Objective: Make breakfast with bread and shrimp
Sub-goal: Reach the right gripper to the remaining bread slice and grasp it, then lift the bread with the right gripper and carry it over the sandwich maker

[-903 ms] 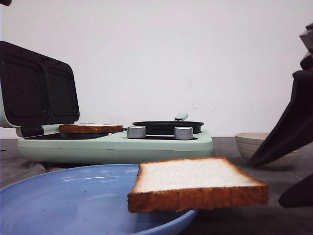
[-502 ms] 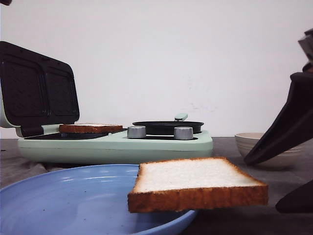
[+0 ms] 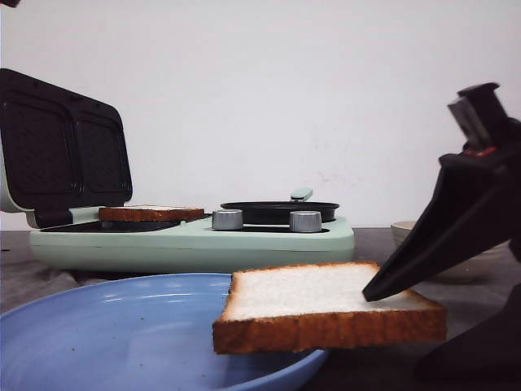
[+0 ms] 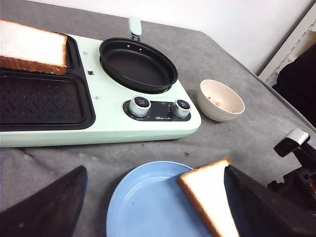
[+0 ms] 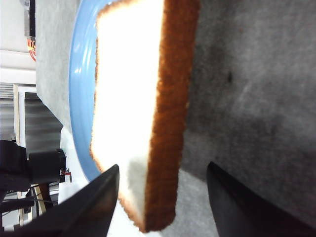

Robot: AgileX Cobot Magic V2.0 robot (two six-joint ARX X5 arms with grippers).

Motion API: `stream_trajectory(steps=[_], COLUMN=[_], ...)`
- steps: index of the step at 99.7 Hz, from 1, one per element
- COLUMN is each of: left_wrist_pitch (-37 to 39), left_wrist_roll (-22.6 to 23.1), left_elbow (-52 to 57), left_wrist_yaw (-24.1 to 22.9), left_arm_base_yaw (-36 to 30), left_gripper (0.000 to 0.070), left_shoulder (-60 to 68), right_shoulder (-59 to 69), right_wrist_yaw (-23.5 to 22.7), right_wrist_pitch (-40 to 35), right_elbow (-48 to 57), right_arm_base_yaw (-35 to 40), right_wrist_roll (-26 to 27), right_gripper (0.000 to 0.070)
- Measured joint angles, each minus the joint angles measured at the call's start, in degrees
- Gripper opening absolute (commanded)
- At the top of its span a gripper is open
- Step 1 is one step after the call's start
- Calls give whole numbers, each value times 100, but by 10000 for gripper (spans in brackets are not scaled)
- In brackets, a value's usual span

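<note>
The crust edge stands between my right gripper's spread fingers, above the table, so my right gripper closes on the bread's crust edge (image 3: 407, 326) next.
One slice of bread (image 3: 326, 305) lies on the right rim of the blue plate (image 3: 98, 326), its right end overhanging the table. My right gripper (image 3: 393, 336) is open around that overhanging end, upper finger above the top face, lower finger below; the right wrist view shows the bread (image 5: 143, 113) between the spread fingers of the right gripper (image 5: 163, 167), untouched. My left gripper (image 4: 154, 170) hangs open above the plate (image 4: 148, 202) and the bread (image 4: 210, 197). A second slice (image 3: 151, 213) rests on the green cooker's grill plate. The shrimp (image 4: 217, 102) lies in the beige bowl (image 4: 232, 96).
The mint-green cooker (image 3: 195, 244) stands behind the plate, its waffled lid (image 3: 65, 151) raised at the left. A black pan (image 3: 279, 210) sits on its right half behind two silver knobs (image 3: 227, 219). The beige bowl (image 3: 407, 232) is to the cooker's right.
My right gripper has moved left from the frame's edge, and its upper finger now reaches over the near slice's right end. The bread and plate have not moved.
</note>
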Motion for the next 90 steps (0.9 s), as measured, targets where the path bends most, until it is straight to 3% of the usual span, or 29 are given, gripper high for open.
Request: stream_trajectory(steps=[15, 30, 61, 90], left_wrist_pitch=[0, 0, 0, 0], left_wrist_roll=[2, 2, 2, 2], left_elbow=[0, 0, 0, 0], left_wrist_yaw=[2, 2, 0, 0], left_arm_base_yaw=[0, 0, 0, 0], left_gripper=[474, 474, 474, 474], left_shoulder=[0, 0, 0, 0], right_shoulder=[188, 214, 216, 216], right_wrist_yaw=[20, 83, 13, -109], right_wrist_pitch=[345, 402, 651, 1827], right_elbow=[-2, -2, 0, -2], right_arm_base_yaw=[138, 190, 203, 212], right_wrist_roll=[118, 168, 227, 793], right_gripper=[292, 0, 0, 0])
